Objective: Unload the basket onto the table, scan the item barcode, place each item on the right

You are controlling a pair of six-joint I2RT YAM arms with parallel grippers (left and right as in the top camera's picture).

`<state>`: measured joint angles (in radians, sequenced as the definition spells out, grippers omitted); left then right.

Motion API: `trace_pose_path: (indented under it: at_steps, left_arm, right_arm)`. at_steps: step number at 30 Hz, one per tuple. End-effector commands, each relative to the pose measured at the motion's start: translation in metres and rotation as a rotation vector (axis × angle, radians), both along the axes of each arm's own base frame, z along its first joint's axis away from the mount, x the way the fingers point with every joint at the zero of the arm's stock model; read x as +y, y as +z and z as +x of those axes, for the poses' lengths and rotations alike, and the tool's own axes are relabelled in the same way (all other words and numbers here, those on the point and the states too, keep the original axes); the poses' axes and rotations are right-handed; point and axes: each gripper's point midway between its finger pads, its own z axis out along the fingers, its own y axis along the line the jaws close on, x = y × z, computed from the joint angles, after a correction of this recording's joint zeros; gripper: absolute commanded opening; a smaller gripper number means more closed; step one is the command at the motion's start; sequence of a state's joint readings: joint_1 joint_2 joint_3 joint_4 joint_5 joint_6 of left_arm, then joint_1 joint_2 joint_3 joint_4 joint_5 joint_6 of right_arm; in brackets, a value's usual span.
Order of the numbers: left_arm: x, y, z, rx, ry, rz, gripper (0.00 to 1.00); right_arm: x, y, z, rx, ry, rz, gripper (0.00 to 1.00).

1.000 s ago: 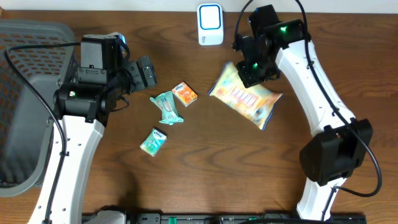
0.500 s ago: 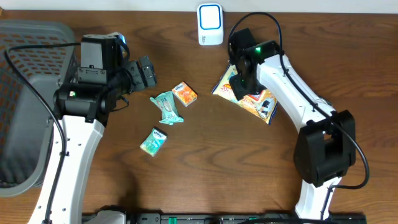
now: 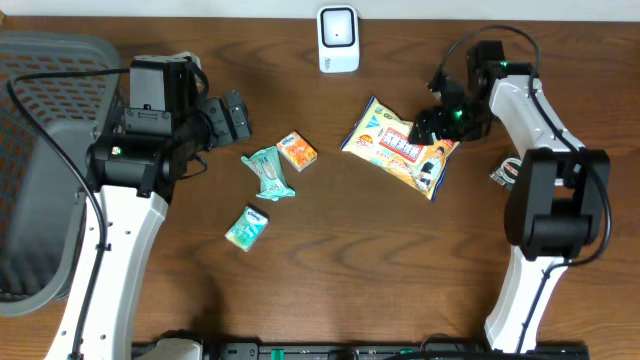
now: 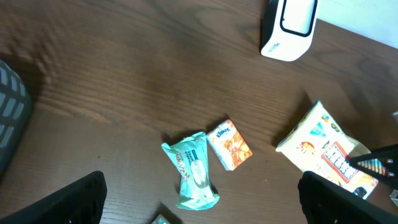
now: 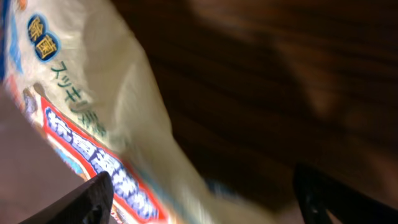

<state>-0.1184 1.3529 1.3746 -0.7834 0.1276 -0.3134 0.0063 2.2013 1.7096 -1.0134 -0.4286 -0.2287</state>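
Note:
My right gripper is to take hold of the cream-colored bag's long edge (image 5: 186, 177) next, so that it can turn the bag over for scanning the barcode.
The item, a cream-colored bag (image 3: 398, 148), lies flat on the table right of centre. My right gripper (image 3: 441, 121) hovers at the bag's right end, open, and holds nothing. In the right wrist view the bag (image 5: 93, 118) fills the left side, blurred, and its edge runs down between the spread fingers of the gripper (image 5: 202, 208). The white barcode scanner (image 3: 338, 38) stands at the back edge. My left gripper (image 3: 236, 117) is open over the table's left half; in its own view it (image 4: 202, 208) is empty, above a teal pack (image 4: 193, 173).
An orange pack (image 3: 297, 151), a teal pack (image 3: 268, 172) and a small teal pack (image 3: 246, 227) lie left of centre. A grey basket (image 3: 45, 70) fills the far left. The left wrist view also shows the scanner (image 4: 289, 28) and the cream-colored bag (image 4: 326, 152).
My right gripper has opened and let go of the cream-colored bag, then swung right to the bag's right end. The bag now lies flat. The left arm has not moved.

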Motion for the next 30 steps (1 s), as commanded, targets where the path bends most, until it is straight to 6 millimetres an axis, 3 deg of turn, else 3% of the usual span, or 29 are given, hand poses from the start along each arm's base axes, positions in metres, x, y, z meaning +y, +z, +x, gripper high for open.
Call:
trace_pose_path:
  at_steps: [1,6,7,8,9,11,16,20,26,30]
  left_arm:
    - [0.003,0.001,0.001,-0.005,0.006,0.010,0.98]
    - [0.003,0.001,0.001,-0.005,0.006,0.010,0.98]
    - [0.003,0.001,0.001,-0.005,0.006,0.010,0.98]
    - [0.003,0.001,0.001,-0.005,0.006,0.010,0.98]
    - [0.003,0.001,0.001,-0.005,0.006,0.010,0.98]
    - [0.003,0.001,0.001,-0.005,0.006,0.010,0.97]
    - [0.003,0.001,0.001,-0.005,0.006,0.010,0.98]
    - [0.003,0.001,0.001,-0.005,0.006,0.010,0.98]
    - [0.003,0.001,0.001,-0.005,0.006,0.010,0.98]
    - [0.003,0.001,0.001,-0.005,0.006,0.010,0.98]
  right_arm:
    - [0.035,0.004,-0.012,-0.014,0.151,0.252,0.83]
    - [0.055,-0.016,-0.025,0.055,0.196,0.272,0.63]
    - [0.058,-0.022,-0.028,0.073,0.203,0.273,0.54]
    - [0.063,-0.031,-0.032,0.102,0.201,0.274,0.37]
    - [0.065,-0.036,-0.034,0.120,0.196,0.274,0.31]
    - [0.069,-0.051,-0.040,0.174,0.181,0.272,0.02]
    - [0.067,-0.052,-0.039,0.184,0.161,0.272,0.01]
    - [0.066,-0.029,-0.031,0.146,0.138,0.271,0.01]
    - [0.061,0.045,-0.018,-0.021,0.116,0.183,0.01]
    - [0.044,0.088,-0.016,-0.149,0.018,-0.133,0.01]
